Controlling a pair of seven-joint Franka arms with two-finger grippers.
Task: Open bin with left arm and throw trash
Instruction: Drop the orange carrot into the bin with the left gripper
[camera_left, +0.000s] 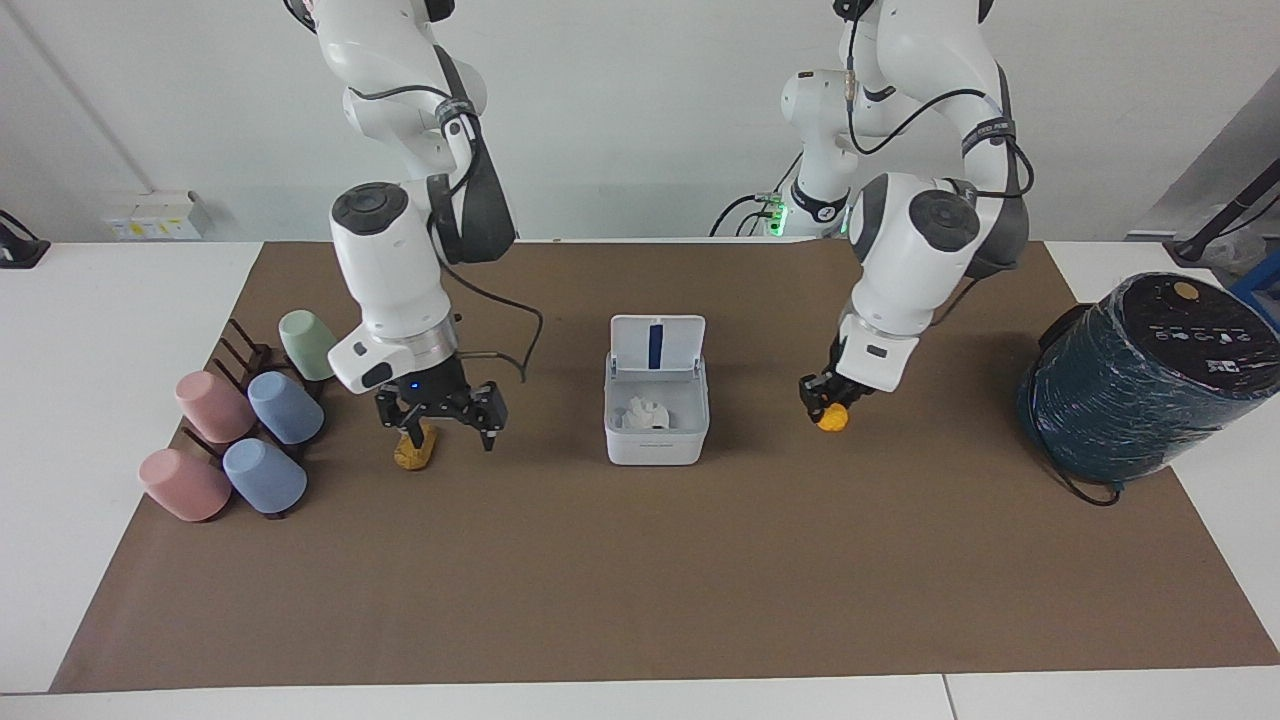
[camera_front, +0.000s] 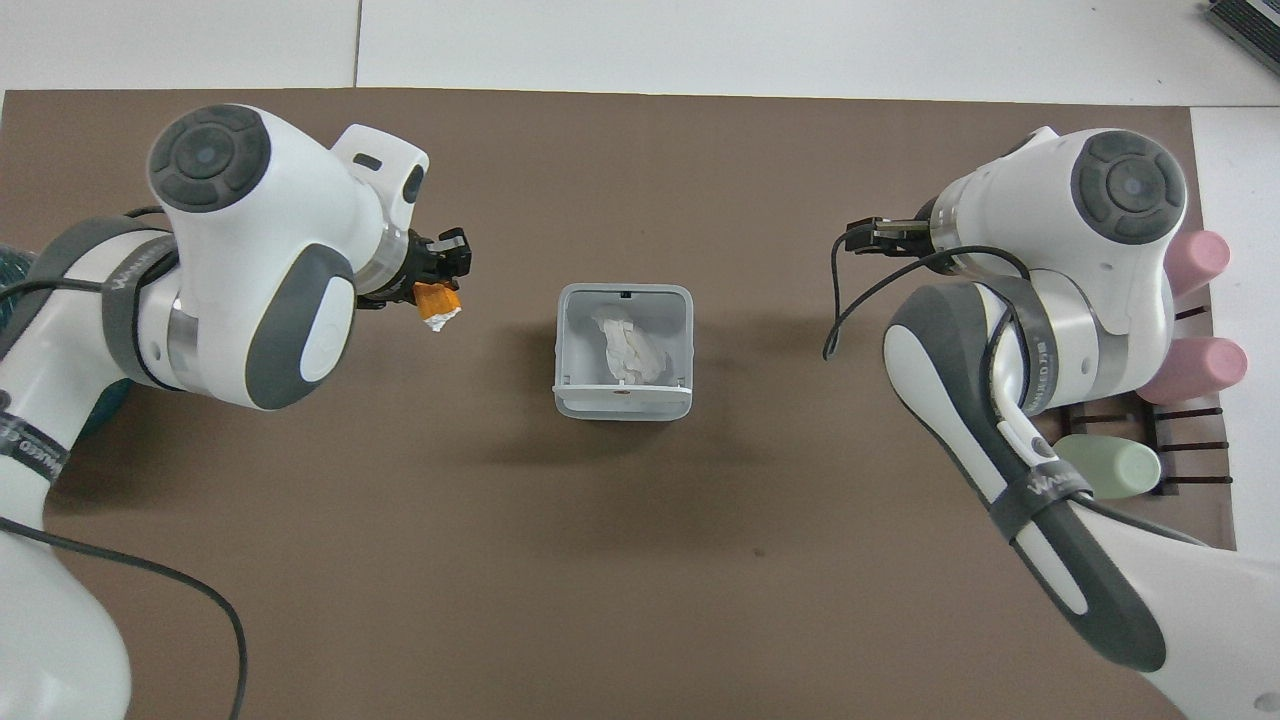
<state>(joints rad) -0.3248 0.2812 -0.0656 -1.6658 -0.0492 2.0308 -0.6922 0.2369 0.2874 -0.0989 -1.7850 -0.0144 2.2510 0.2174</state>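
The brownish-yellow lump has to go into the open bin (camera_front: 622, 403) with the tissue. My right gripper will next grab the lump by its body to toss it in.
The white bin (camera_left: 655, 448) stands mid-mat with its lid (camera_left: 682, 345) swung up, blue strip showing. The crumpled white tissue (camera_left: 643, 412) lies inside it; bin (camera_front: 622, 403) and tissue (camera_front: 626, 348) also show in the overhead view. My left gripper (camera_left: 822, 398) is shut on the orange lump (camera_left: 831, 419) and holds it above the mat beside the bin, toward the left arm's end; the overhead view shows both (camera_front: 442, 268), (camera_front: 434, 302). My right gripper (camera_left: 446, 428) is open, low over the brownish-yellow lump (camera_left: 414, 452). In the overhead view my right gripper (camera_front: 868, 236) hides that lump.
Pastel cups lie on a dark rack (camera_left: 250, 355) at the right arm's end of the mat, partly hidden under the right arm in the overhead view. A large dark teal wrapped cylinder (camera_left: 1140, 385) stands at the left arm's end. The brown mat (camera_left: 640, 580) covers the table.
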